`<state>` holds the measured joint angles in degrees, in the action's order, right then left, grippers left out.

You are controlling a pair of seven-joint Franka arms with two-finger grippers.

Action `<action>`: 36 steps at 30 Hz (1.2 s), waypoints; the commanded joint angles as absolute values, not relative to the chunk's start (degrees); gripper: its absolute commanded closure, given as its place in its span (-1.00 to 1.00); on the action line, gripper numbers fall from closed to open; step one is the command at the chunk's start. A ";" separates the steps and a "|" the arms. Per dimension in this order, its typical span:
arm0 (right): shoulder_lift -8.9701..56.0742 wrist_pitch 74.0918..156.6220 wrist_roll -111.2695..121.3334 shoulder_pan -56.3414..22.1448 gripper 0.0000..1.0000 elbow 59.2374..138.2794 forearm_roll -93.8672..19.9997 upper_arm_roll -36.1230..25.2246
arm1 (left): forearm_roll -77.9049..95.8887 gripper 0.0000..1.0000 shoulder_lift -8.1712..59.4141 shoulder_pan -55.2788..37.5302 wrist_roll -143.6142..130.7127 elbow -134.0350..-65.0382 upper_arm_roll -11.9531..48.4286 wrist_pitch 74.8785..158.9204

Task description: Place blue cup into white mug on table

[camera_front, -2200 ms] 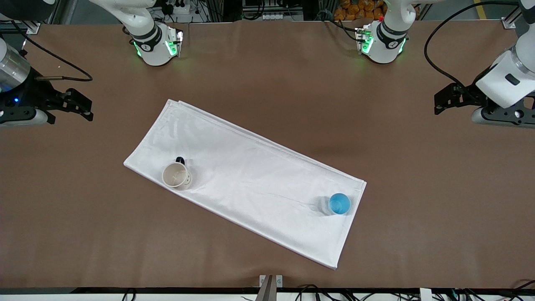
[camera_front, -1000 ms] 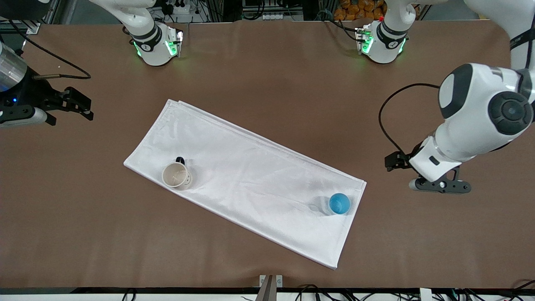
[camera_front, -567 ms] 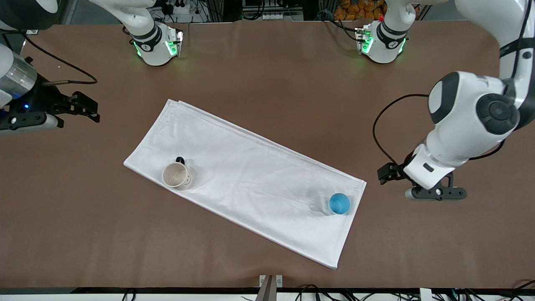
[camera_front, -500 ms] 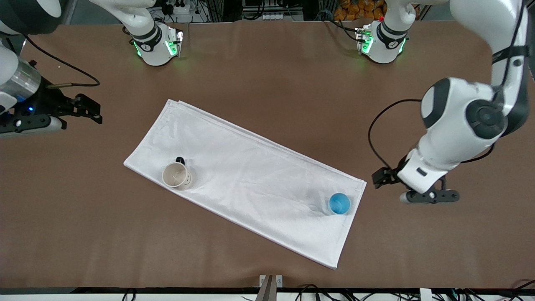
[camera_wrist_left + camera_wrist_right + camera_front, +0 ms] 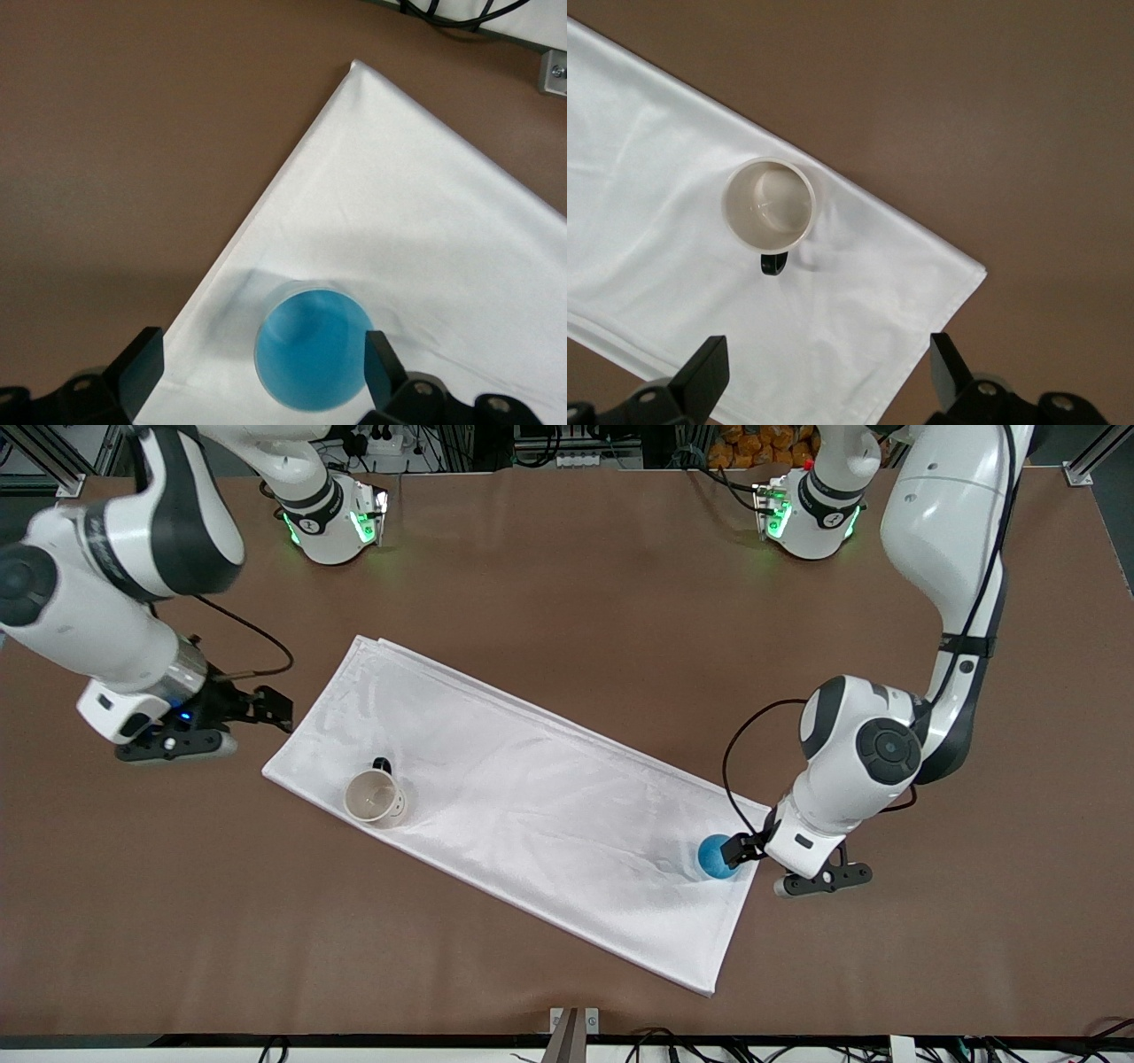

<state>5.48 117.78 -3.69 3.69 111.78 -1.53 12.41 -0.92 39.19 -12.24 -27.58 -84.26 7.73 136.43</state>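
Observation:
I will grab the mug by its black handle (image 5: 382,765) with my right gripper next, so the white mug's opening (image 5: 372,796) stays free to receive the blue cup.
The blue cup (image 5: 713,857) stands upright on the white cloth near its corner at the left arm's end of the table (image 5: 567,576). My left gripper (image 5: 737,851) is open over the cup. In the left wrist view the cup (image 5: 312,350) sits between the spread fingers of the left gripper (image 5: 263,363), closer to one finger, with no contact. The white mug (image 5: 374,797) with its black handle stands upright on the cloth toward the right arm's end. My right gripper (image 5: 276,710) is open and empty over the cloth's edge beside the mug. The right wrist view shows the mug (image 5: 769,202) ahead of the right gripper (image 5: 826,367).
The white cloth (image 5: 532,797) lies slantwise across the middle of the table, with both cups on it. The arm bases (image 5: 332,522) stand along the table's edge farthest from the front camera. Bare brown tabletop surrounds the cloth.
Both arms have come in from the table's ends. The left gripper has dropped over the blue cup. The right gripper has moved to the cloth's edge near the mug. Cup and mug have not moved.

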 commanded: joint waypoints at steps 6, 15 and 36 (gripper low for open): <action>14.14 124.97 -17.22 1.32 -1.00 113.38 -0.18 14.77 | -2.11 -1.00 42.36 -12.74 -28.48 -83.49 7.56 137.72; 19.60 129.90 -20.47 -2.11 -1.00 113.38 3.68 14.77 | -2.11 -1.00 44.38 -12.74 -28.48 -84.02 7.38 137.72; 23.55 134.03 -21.09 -3.87 -0.72 114.17 5.71 14.33 | -1.93 1.00 46.76 -14.33 -30.32 -83.85 7.03 137.72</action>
<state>22.76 132.65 -19.70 -3.53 113.93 4.58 14.49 -0.92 46.90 -14.12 -28.74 -84.24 7.55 137.41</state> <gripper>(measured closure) 0.066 0.837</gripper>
